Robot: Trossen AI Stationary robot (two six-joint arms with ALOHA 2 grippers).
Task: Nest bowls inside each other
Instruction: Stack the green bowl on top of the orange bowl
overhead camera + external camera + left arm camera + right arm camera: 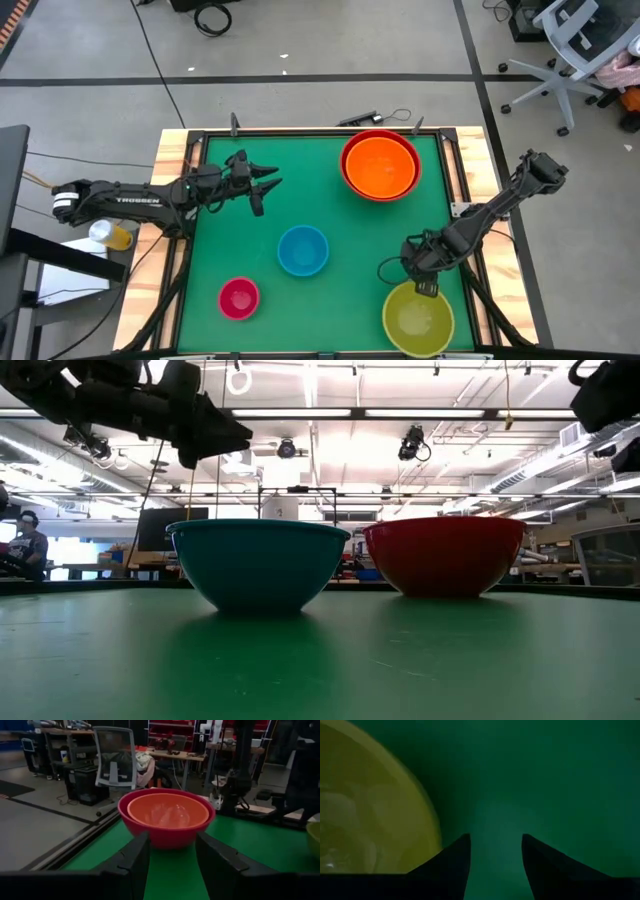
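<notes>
The right gripper should next grab the yellow bowl by its rim (pixel 428 284), so that the yellow bowl can go inside the orange bowl (pixel 380 166).
An orange bowl (pixel 380 166) sits nested inside a red bowl (pixel 348 172) at the far right of the green mat; both also show in the left wrist view, the orange bowl (pixel 167 812) inside the red bowl (pixel 165 836). A blue bowl (pixel 302 250) stands mid-table, a small pink bowl (pixel 238 298) near left, a yellow bowl (pixel 418 318) near right. My left gripper (pixel 270 185) hovers open at the far left, pointing level at the red bowl. My right gripper (pixel 424 283) points down, open, above the mat just beyond the yellow bowl's far rim (pixel 427 805).
In the low view the blue bowl (pixel 258 565) and the red bowl (pixel 445 555) stand side by side. Wooden table edges (pixel 172 200) frame the mat. An office chair (pixel 575 50) stands off the table at the far right. Bare mat (pixel 340 320) lies between the pink and yellow bowls.
</notes>
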